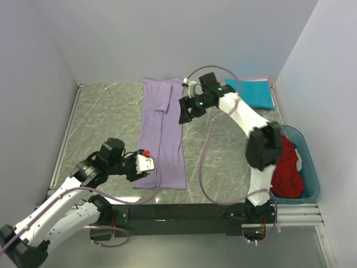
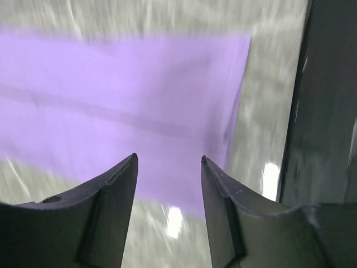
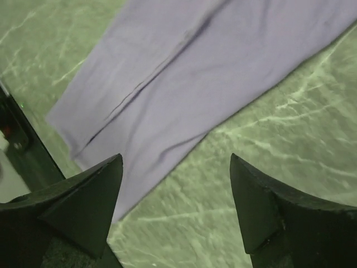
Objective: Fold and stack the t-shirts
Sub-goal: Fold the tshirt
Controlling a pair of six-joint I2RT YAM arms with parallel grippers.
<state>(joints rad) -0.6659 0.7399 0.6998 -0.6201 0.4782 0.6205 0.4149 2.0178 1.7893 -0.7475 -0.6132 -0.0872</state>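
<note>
I need to grab the lavender t-shirt's near-end corner on the bin side with my right gripper next, so I can fold its near end toward its far end.
The lavender t-shirt (image 1: 162, 134) lies folded into a long narrow strip down the middle of the table. My left gripper (image 1: 147, 163) hovers at its near left edge, open, with nothing between the fingers; the left wrist view shows the lavender t-shirt (image 2: 122, 95) just beyond the left gripper (image 2: 168, 159). My right gripper (image 1: 184, 115) hangs by the strip's far right edge, open wide and empty. In the right wrist view the right gripper (image 3: 175, 157) is over the lavender t-shirt's (image 3: 195, 61) edge and bare table. A folded teal t-shirt (image 1: 252, 92) lies at the back right. A dark red t-shirt (image 1: 287, 167) sits crumpled in the bin.
A translucent teal bin (image 1: 310, 162) stands at the right edge of the table, beside the right arm's base. The marbled green tabletop (image 1: 106, 117) is walled on three sides. A black rail (image 1: 184, 212) runs along the near edge.
</note>
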